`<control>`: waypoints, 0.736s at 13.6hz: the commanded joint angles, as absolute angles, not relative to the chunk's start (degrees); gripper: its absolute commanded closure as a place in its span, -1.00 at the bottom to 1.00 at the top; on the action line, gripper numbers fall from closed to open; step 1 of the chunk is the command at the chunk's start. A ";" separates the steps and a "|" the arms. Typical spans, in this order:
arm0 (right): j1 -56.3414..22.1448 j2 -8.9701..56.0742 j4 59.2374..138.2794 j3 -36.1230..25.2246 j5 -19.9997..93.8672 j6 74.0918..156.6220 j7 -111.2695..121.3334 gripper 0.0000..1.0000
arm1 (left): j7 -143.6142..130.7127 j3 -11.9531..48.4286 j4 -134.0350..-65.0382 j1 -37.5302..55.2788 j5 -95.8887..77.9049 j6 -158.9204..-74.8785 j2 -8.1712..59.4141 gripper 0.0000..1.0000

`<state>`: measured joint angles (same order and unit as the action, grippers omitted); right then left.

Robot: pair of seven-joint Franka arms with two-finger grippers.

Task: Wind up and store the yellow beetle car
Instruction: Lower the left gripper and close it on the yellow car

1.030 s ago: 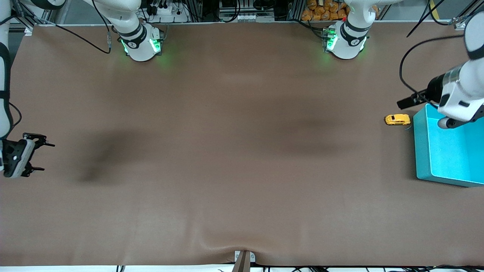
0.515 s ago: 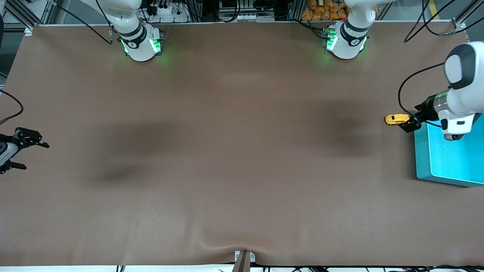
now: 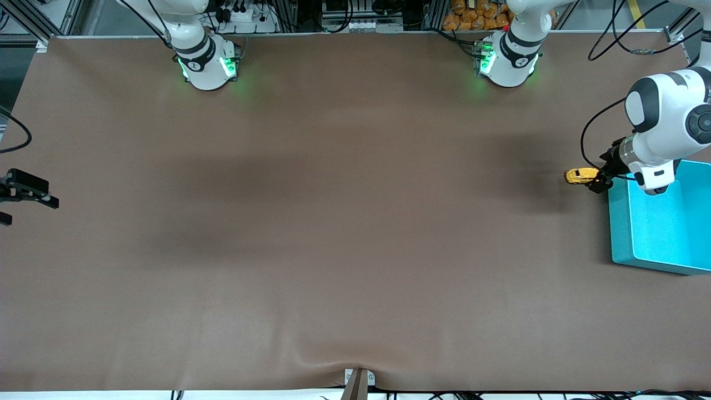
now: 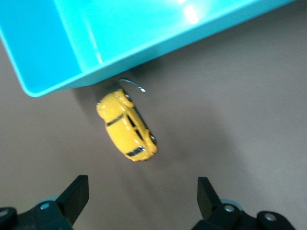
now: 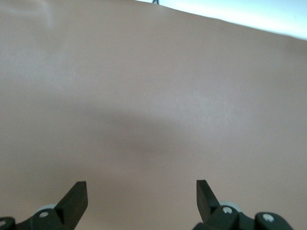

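The left gripper grabs the yellow beetle car [image 3: 580,176] by its door sides next, to store it in the teal bin.
The yellow beetle car [image 3: 580,176] stands on the brown table beside the teal bin's [image 3: 617,233] corner that lies farthest from the front camera. My left gripper [image 3: 602,173] is open and low at the car's bin-side end, over the bin's edge. In the left wrist view the car [image 4: 127,127] lies just ahead of the open left gripper [image 4: 142,186], not between the fingers, and next to the bin's wall [image 4: 120,52]. My right gripper [image 3: 25,201] is open and empty at the table's edge at the right arm's end, and in its wrist view [image 5: 141,188] it is over bare table.
A thin curved metal piece [image 4: 134,85] lies between the car and the bin's wall. The bin's inside [image 3: 661,222] shows nothing in it. The brown table cover [image 3: 355,222] carries nothing else.
My left gripper has come down from above the bin's corner to the car's end. My right gripper has drawn back toward the table's edge. The car has not moved.
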<state>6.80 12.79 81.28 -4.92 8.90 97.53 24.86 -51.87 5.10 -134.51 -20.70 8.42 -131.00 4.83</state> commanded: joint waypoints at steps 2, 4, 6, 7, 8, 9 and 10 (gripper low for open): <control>3.35 5.90 87.45 -6.59 7.03 97.91 16.44 -1.00 | -59.57 5.71 -136.57 -23.72 9.93 -137.00 7.11 -1.00; 1.24 3.79 90.42 -9.21 6.94 97.91 16.61 -1.00 | -64.14 5.71 -137.63 -24.61 9.93 -141.66 9.13 -1.00; 0.70 3.43 92.28 -11.25 6.94 97.83 17.22 -1.00 | -66.70 5.71 -138.69 -24.70 9.93 -145.09 10.54 -1.00; 0.44 2.82 93.24 -11.25 7.03 97.65 17.14 -1.00 | -67.75 5.71 -139.04 -25.13 9.93 -146.06 11.16 -1.00; -0.34 2.64 93.86 -11.34 7.03 97.47 16.79 -1.00 | -67.94 5.71 -139.13 -25.57 9.93 -146.68 11.86 -1.00; -1.05 2.46 94.04 -11.51 7.03 97.04 16.79 -1.00 | -67.85 5.71 -139.57 -26.27 9.93 -147.30 12.30 -1.00; -1.66 2.46 93.87 -12.04 7.03 95.64 17.05 -1.00 | -67.33 5.71 -139.66 -27.15 10.11 -147.74 12.74 -1.00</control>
